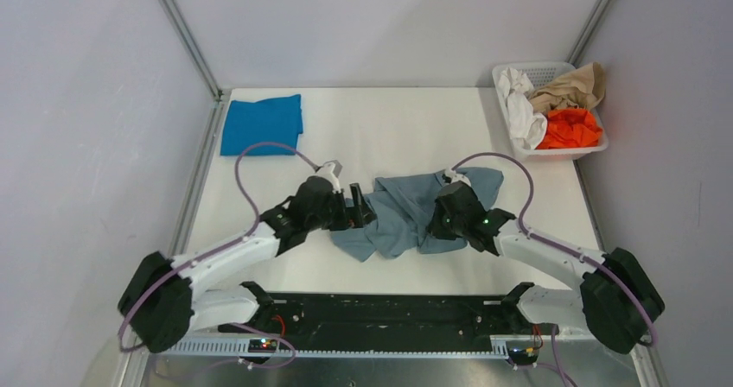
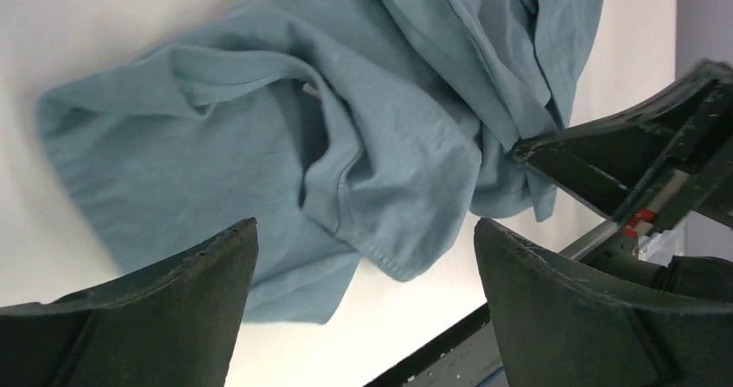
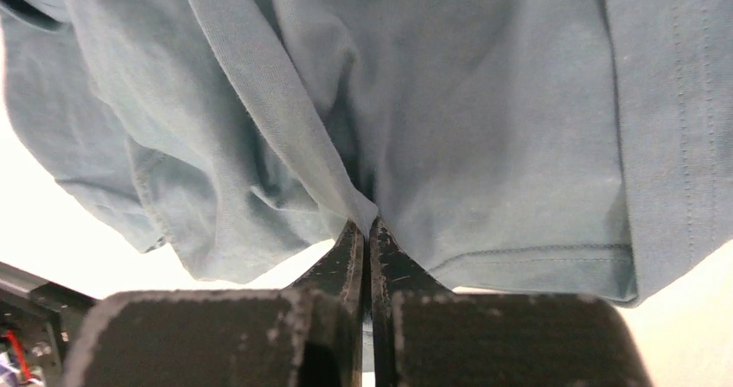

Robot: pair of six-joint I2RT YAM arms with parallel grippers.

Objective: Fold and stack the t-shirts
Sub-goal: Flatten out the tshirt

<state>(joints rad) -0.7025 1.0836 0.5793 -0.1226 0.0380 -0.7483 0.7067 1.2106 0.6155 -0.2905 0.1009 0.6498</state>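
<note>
The grey-blue t-shirt should be stretched flat for folding, so my left gripper should next grab the t-shirt by the shoulder end (image 1: 373, 244) (image 2: 353, 234), opposite my right gripper's fold.
The dusty grey-blue t-shirt (image 1: 406, 210) lies crumpled in the middle of the table; it also fills the left wrist view (image 2: 346, 128) and the right wrist view (image 3: 449, 111). My right gripper (image 1: 441, 218) is shut on a fold of this shirt, the cloth pinched at the fingertips (image 3: 368, 228). My left gripper (image 1: 356, 207) is open and empty at the shirt's left edge, its fingers (image 2: 173, 292) wide apart above a hem. The brighter blue t-shirt (image 1: 261, 123) lies folded at the table's far left corner.
A white basket (image 1: 596, 149) at the far right holds white, tan and orange cloths. Bare white table (image 1: 380, 119) lies behind the shirt. Grey walls close in both sides. The black base rail (image 1: 389, 318) runs along the near edge.
</note>
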